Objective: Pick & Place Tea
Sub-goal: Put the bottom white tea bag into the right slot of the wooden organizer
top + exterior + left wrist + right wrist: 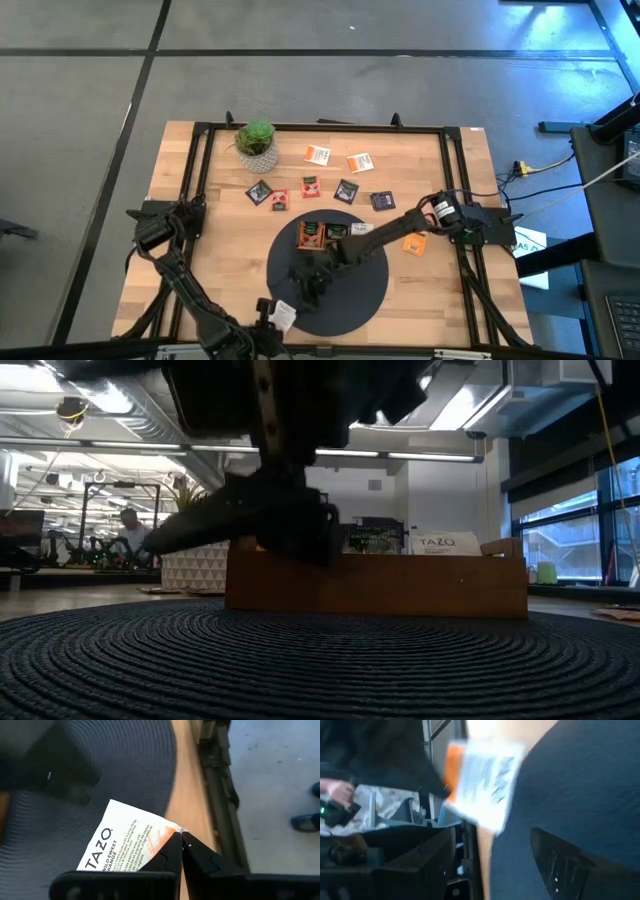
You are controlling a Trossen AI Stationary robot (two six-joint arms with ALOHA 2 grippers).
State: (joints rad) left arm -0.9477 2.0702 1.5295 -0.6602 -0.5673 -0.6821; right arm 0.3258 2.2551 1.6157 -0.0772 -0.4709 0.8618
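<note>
The robot's right gripper should next grab the white-orange packet by its white end (286, 308). Then the packet goes on to the tray.
A white-orange tea packet (125, 847) is held in my shut left gripper (181, 837), over the near left edge of the round dark mat (350, 290). In the high view that packet (284, 315) shows by the left gripper (272, 312). My right gripper (308, 288) stands open over the mat, just beyond the packet and pointing toward it (485, 780), with nothing between its fingers. The brown wooden tray (320, 235) rests on the mat's far part and has packets standing in it. Several more tea packets (346, 190) lie flat on the table beyond the mat. My left gripper pinches the packet's orange-tinted corner (170, 831) between its two fingertips. The rest of the packet sticks out past the fingers, its printed face up. The fingers slant down over the mat's edge. In the right wrist view the packet looks clear of the mat.
A small green potted plant (257, 140) stands at the far left of the table. An orange packet (414, 243) lies right of the mat under the right arm. A black frame (200, 130) runs along the table's edges. In the low view the tray (400, 585) rises behind a dark gripper.
</note>
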